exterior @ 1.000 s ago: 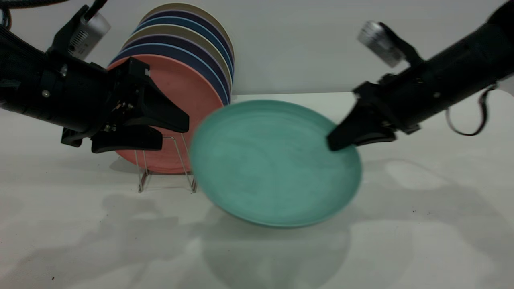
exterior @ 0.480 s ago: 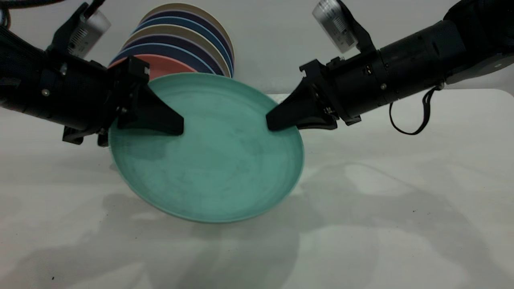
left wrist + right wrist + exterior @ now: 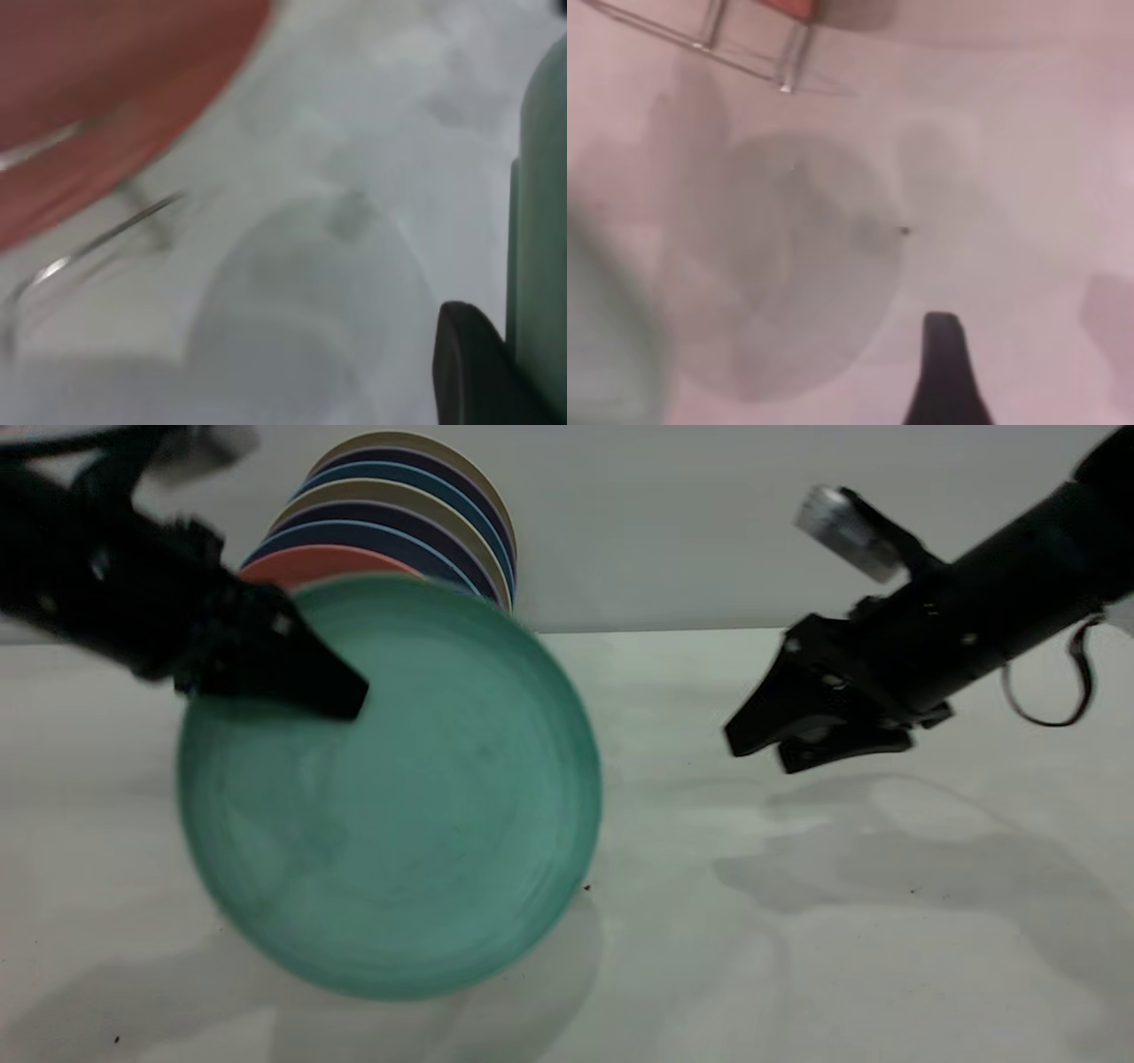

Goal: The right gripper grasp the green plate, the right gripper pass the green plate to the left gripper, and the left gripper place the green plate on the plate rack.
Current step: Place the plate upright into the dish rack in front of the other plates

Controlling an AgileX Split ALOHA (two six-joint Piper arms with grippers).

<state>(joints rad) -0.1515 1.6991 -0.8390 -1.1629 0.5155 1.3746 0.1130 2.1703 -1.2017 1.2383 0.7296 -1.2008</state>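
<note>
I need to move my left gripper about 12 cm across, toward the salmon-pink plate, and seat the green plate (image 3: 540, 248) in the rack's wire slot (image 3: 115, 230) before opening my left gripper: the green plate's edge still hangs apart from the wire beside the salmon-pink plate.
My left gripper (image 3: 350, 704) is shut on the upper left rim of the green plate (image 3: 399, 797) and holds it above the table, tilted with its face to the exterior camera. One black finger (image 3: 469, 372) lies against the plate's edge (image 3: 540, 221) in the left wrist view. My right gripper (image 3: 753, 751) is open and empty, well to the right of the plate. The plate rack is hidden behind the green plate in the exterior view. Its wires show in the left wrist view (image 3: 106, 235) and the right wrist view (image 3: 744, 49).
A row of upright plates (image 3: 416, 505), dark blue and beige with a salmon-pink plate (image 3: 310, 562) in front, stands in the rack behind the green plate. The white table (image 3: 797, 921) stretches to the right and front. A pale wall stands behind.
My right gripper has let go of the green plate and pulled back to the right. My left gripper has carried the plate left and slightly up and tilted it more upright.
</note>
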